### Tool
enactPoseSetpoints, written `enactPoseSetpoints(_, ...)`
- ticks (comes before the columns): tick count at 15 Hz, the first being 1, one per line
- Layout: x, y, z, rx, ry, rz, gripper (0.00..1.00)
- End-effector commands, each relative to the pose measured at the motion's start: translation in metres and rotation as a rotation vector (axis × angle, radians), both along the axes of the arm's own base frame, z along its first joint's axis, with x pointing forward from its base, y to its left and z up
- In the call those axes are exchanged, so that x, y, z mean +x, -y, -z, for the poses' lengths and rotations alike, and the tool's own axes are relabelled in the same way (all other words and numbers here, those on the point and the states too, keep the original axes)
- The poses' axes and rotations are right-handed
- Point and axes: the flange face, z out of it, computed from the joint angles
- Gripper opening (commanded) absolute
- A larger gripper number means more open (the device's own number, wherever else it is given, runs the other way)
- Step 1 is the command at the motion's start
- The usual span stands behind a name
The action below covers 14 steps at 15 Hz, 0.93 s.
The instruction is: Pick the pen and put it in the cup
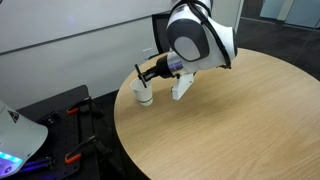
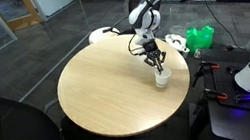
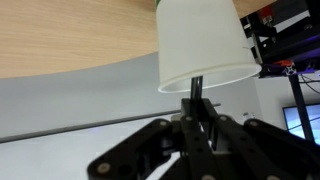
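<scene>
The robot's gripper needs to release the pen, since the pen (image 3: 196,88) stands upright with its lower end in the cup's opening and would stay there if the gripper opened now.
The white cup (image 1: 144,96) stands near the edge of the round wooden table (image 1: 235,130). It also shows in an exterior view (image 2: 163,77) and in the wrist view (image 3: 200,40), where the picture stands upside down. My gripper (image 3: 197,118) is shut on the thin dark pen (image 3: 196,88) and holds it upright right over the cup, with the pen's tip inside the rim. In both exterior views the gripper (image 1: 150,72) (image 2: 152,54) hangs just above the cup. The pen's lower end is hidden by the cup's rim.
The cup is close to the table's edge (image 2: 174,91). A green object (image 2: 199,38) lies beyond the table. A black chair (image 2: 19,137) stands at the near side. Equipment with a blue light (image 1: 15,145) sits beside the table.
</scene>
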Motion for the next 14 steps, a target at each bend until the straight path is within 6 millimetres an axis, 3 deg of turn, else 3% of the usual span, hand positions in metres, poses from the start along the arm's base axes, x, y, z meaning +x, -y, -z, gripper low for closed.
enactPoseSetpoints(1, 0.009, -0.001, 0.001, -0.021, 0.008, 0.018, 0.38)
enactPoseSetpoints(2, 0.009, -0.001, 0.000, -0.024, 0.010, 0.019, 0.39)
enactPoseSetpoints(4, 0.010, -0.002, -0.002, -0.023, 0.016, 0.016, 0.52)
enactPoseSetpoints(10, 0.008, -0.006, -0.014, -0.022, 0.046, 0.006, 0.98)
enactPoseSetpoints(14, 0.010, -0.014, -0.033, -0.012, 0.085, -0.016, 1.00)
